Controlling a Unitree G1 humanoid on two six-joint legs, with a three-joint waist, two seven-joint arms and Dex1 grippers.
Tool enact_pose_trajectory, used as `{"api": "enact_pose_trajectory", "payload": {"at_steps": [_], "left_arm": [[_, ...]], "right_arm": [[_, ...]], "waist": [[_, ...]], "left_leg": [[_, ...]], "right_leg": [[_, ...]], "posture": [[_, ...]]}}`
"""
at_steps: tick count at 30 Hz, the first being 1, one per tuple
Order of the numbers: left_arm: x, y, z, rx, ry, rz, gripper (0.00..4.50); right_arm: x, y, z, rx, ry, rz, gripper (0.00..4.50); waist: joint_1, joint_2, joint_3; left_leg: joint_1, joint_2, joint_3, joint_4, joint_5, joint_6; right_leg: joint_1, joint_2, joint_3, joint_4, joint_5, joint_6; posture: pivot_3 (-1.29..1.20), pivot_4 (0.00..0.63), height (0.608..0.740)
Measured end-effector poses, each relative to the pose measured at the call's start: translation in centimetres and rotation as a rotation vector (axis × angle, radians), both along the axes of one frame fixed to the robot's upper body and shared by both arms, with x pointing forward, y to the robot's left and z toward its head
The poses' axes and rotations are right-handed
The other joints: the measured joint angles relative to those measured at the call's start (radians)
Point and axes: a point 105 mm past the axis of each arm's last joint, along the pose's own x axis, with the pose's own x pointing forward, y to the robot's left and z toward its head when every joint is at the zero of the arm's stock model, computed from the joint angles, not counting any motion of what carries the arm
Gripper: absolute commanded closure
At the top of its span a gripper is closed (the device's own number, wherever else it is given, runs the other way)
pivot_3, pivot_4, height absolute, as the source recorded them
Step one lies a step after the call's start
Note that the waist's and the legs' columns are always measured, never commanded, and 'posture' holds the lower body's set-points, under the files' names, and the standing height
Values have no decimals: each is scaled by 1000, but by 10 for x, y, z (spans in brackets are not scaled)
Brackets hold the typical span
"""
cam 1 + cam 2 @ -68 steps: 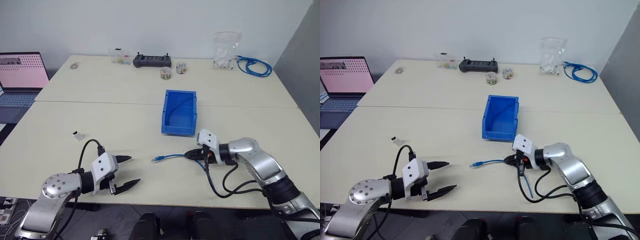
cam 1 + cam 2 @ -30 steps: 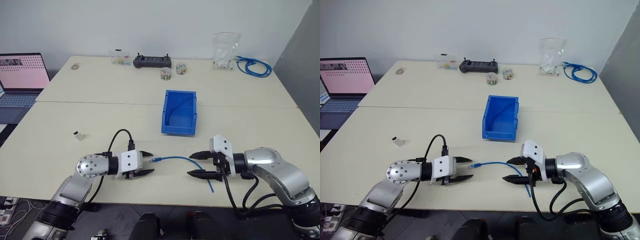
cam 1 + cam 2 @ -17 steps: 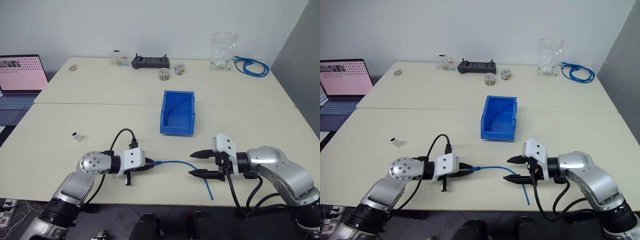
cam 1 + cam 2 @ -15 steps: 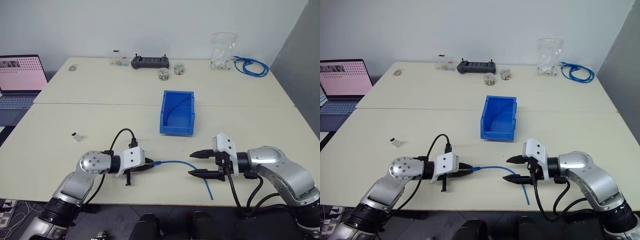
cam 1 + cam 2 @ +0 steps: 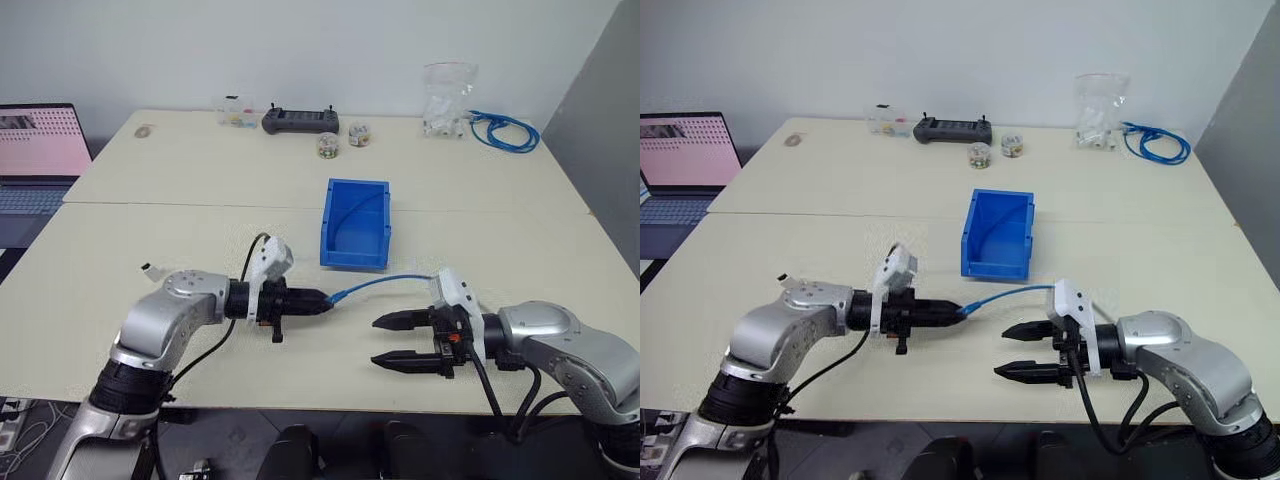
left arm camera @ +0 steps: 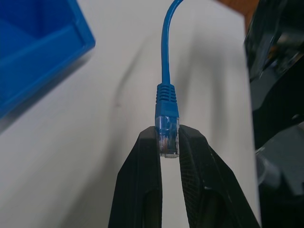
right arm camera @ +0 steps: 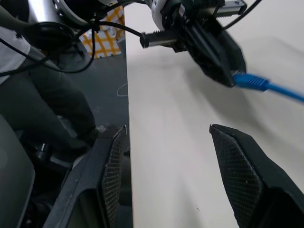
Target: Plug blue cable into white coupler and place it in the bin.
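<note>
My left gripper's fingers are covering the tip of the clear plug, so I should next use my right gripper to hold the plug by its exposed blue boot (image 5: 336, 297) (image 7: 250, 81).
My left gripper (image 5: 325, 299) is shut on the clear plug (image 6: 167, 135) at one end of the blue cable (image 5: 385, 284), held above the table in front of the bin (image 5: 354, 256). From there the cable arcs toward my right wrist, and its far end is hidden behind that wrist. My right gripper (image 5: 378, 341) is open near the front edge, with nothing between its fingers (image 7: 240, 175), and it faces the left gripper (image 7: 213, 52). The white coupler (image 5: 147, 268) lies on the table at the left, just beyond my left arm.
At the back of the table are a black controller (image 5: 300, 122), two small jars (image 5: 331, 147), a small clear box (image 5: 238, 112), a clear bag of white parts (image 5: 445, 100) and a coiled blue cable bundle (image 5: 505, 130). A laptop (image 5: 40, 150) stands at the far left.
My left gripper closed on the cable's plug, then rose and rolled, lifting the cable off the table. My right gripper stayed open and drew back a little toward the front edge.
</note>
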Motion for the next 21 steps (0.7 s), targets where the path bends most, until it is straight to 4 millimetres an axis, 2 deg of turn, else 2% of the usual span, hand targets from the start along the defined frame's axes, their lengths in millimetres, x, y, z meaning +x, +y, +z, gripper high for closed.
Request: {"api": "enact_pose_trajectory", "payload": {"at_steps": [7, 14, 21], "left_arm": [[-15, -2, 34, -218, 199, -62, 4276], [-28, -11, 43, -332, 341, -108, 4276], [-32, -12, 52, -406, 393, -96, 4276]], "right_arm": [[11, 4, 11, 141, 75, -118, 1539], [26, 9, 23, 264, 134, -185, 1539], [28, 16, 43, 395, 189, -176, 1539]], "waist": [[-2, -1, 1], [-1, -1, 1], [0, -1, 1]], "left_leg": [[0, 0, 0, 0, 0, 0], [0, 0, 0, 0, 0, 0], [0, 0, 0, 0, 0, 0]], "right_leg": [[0, 0, 0, 0, 0, 0], [0, 0, 1, 0, 0, 0], [-1, 0, 1, 0, 1, -2]], "posture": [[0, 150, 740], [0, 150, 740], [0, 150, 740]]}}
